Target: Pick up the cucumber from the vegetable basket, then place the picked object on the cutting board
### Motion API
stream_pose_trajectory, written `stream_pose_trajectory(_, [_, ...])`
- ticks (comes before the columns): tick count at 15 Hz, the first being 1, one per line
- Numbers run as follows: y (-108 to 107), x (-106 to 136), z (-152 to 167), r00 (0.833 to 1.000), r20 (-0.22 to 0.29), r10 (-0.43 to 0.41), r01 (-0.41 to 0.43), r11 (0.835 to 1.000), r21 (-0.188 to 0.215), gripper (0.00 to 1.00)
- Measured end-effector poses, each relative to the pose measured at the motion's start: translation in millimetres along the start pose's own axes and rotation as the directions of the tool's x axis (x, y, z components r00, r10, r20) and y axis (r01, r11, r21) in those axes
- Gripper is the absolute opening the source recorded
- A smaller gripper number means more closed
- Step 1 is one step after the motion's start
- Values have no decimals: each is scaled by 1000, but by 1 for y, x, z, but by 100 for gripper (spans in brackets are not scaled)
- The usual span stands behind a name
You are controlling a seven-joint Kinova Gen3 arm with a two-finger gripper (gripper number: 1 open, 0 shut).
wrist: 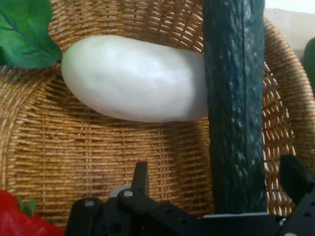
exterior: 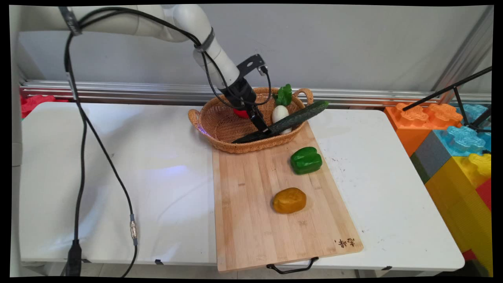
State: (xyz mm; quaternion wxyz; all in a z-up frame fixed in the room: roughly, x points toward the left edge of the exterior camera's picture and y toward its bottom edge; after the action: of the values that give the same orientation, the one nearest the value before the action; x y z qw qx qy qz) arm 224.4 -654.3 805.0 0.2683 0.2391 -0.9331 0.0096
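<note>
My gripper is about to grab the long dark green cucumber by its dark middle part next, to take it out of the wicker basket [exterior: 220, 125].
My gripper [exterior: 267, 131] reaches down into a wicker basket [exterior: 220, 125] at the back of the table. It is open, with one finger on each side of a long dark green cucumber [exterior: 298, 118] and clear gaps showing. The cucumber leans over the basket's right rim. In the hand view the cucumber [wrist: 236, 108] runs up between the fingers of the gripper [wrist: 217, 172], nearer the right one. A white radish [wrist: 133, 78] with green leaves [wrist: 24, 29] lies across the basket [wrist: 98, 157] behind it. A red vegetable [wrist: 19, 216] shows at the lower left.
A wooden cutting board [exterior: 255, 220] lies in front of the basket, with a green pepper [exterior: 306, 160] and an orange-brown potato [exterior: 289, 200] on it. Big coloured blocks [exterior: 452, 137] and a black stand [exterior: 459, 90] are at the right. Black cables [exterior: 82, 157] hang at the left.
</note>
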Motion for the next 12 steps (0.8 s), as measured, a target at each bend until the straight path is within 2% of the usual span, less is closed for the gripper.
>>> stream_pose_trajectory(4, [-6,1,13,1000,5,-13,13,1000,-25,100])
stream_pose_trajectory(5, [-8,1,15,1000,5,-13,13,999,-30,0])
stream_pose_trajectory(12, [-5,-3,16,1000,14,-17,18,998,-67,0])
